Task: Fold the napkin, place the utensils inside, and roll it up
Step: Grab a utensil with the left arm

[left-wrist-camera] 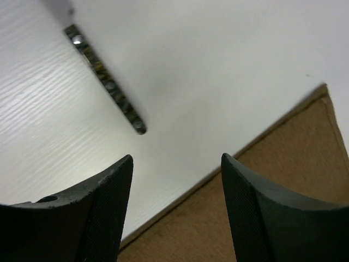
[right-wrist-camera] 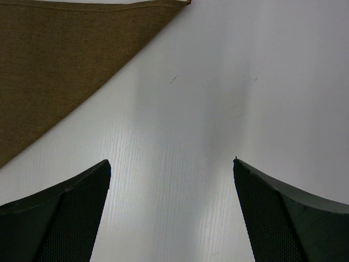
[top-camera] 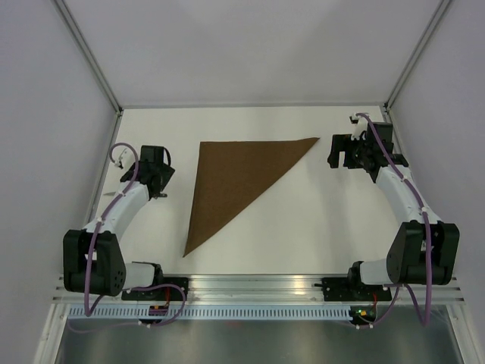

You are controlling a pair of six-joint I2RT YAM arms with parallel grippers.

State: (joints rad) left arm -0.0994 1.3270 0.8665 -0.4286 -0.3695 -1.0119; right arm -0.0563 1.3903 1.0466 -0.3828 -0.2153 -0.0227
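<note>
I will next place the utensil flat on top of the folded napkin, so my left gripper will grab it by its narrow dark handle (top-camera: 160, 196) (left-wrist-camera: 107, 81), across its long sides.
The dark brown napkin (top-camera: 231, 182) lies flat on the white table, folded into a triangle with its long point toward the near edge. My left gripper (top-camera: 161, 173) is open and empty just left of the napkin; in the left wrist view (left-wrist-camera: 176, 164) the napkin's edge (left-wrist-camera: 272, 196) runs under and between the jaws. My right gripper (top-camera: 339, 152) is open and empty just right of the napkin's right tip; in the right wrist view (right-wrist-camera: 172, 164) the napkin (right-wrist-camera: 60, 60) is at the upper left. No utensils show clearly in the top view.
A narrow dark knife handle with metal rivets (left-wrist-camera: 106, 82) lies on the white surface ahead of the left gripper. White walls with metal corner posts (top-camera: 91, 61) enclose the table on three sides. An aluminium rail (top-camera: 250, 284) runs along the near edge.
</note>
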